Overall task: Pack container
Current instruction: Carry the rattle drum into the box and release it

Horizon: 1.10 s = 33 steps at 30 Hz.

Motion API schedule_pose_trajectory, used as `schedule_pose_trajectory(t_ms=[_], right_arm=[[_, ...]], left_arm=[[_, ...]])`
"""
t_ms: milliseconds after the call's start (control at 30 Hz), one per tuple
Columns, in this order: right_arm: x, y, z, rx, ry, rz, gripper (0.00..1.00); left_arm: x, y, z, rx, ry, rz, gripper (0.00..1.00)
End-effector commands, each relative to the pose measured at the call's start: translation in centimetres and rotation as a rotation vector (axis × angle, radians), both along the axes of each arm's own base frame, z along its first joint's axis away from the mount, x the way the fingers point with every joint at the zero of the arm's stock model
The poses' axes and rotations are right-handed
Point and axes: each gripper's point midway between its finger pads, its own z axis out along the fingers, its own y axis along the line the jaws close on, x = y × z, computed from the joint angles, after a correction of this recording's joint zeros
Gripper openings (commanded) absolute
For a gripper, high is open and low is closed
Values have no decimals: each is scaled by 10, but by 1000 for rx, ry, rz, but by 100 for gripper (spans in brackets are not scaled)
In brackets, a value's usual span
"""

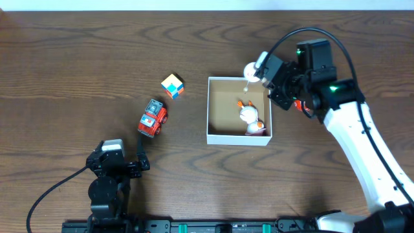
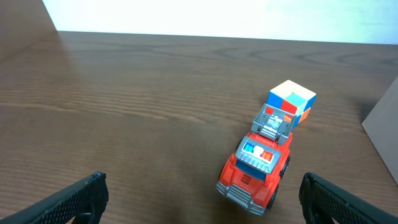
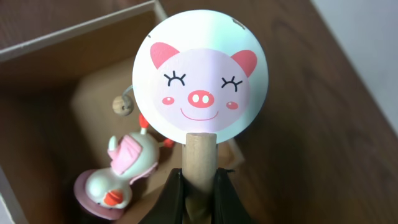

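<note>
I need to keep holding the rattle drum with my right gripper, and should lower it about 8 cm and move it about 1 cm to the left before letting go. It's too early to release it because its pig-face disc (image 1: 251, 72) sticks out past the container's far side (image 1: 234, 78).
The container (image 1: 210, 107) is a square white-walled box with a tan floor at mid-table. A white and pink duck toy (image 1: 249, 115) lies inside it and shows in the right wrist view (image 3: 121, 171). My right gripper (image 1: 266, 72) is shut on the wooden handle of a round pig-face rattle drum (image 3: 202, 84), held over the container's far right corner (image 3: 81, 31). A red toy truck (image 1: 152, 118) and a coloured cube (image 1: 173, 85) lie left of the container. My left gripper (image 2: 202, 199) is open and empty, just short of the truck (image 2: 258, 165).
The cube (image 2: 291, 101) sits right behind the truck in the left wrist view. The white container wall shows at that view's right edge (image 2: 382, 127). Dark wood table all around.
</note>
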Motion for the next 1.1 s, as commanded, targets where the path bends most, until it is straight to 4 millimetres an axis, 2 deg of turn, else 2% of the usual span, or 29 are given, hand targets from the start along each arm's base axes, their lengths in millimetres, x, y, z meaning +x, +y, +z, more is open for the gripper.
schedule_pose_trajectory(t_ms=[0,267,367,533,567,700,767,1067], right_arm=[[1,14,-18,-6,39,69,1],[2,21,-65,-41,135,152,1],[2,21,-71,-44,151,153,1],[4,22,-71,-43,142,152,2],[4,22,-71,-43,142,152,11],[5,22,-70,-42,136,151,14],[8,20,-70,-54,127,143,21],[18,7,-72,-124,91,95,40]], left_arm=[[-1,0,-12,12,35,-4,98],[-1,0,-12,12,35,-5,98],[-1,0,-12,12,35,-4,98],[-1,0,-12,12,35,-4,98],[-1,0,-12,12,35,-4,98],[-1,0,-12,12,35,-4,98],[-1,0,-12,12,35,-5,98],[-1,0,-12,12,35,-4,98]])
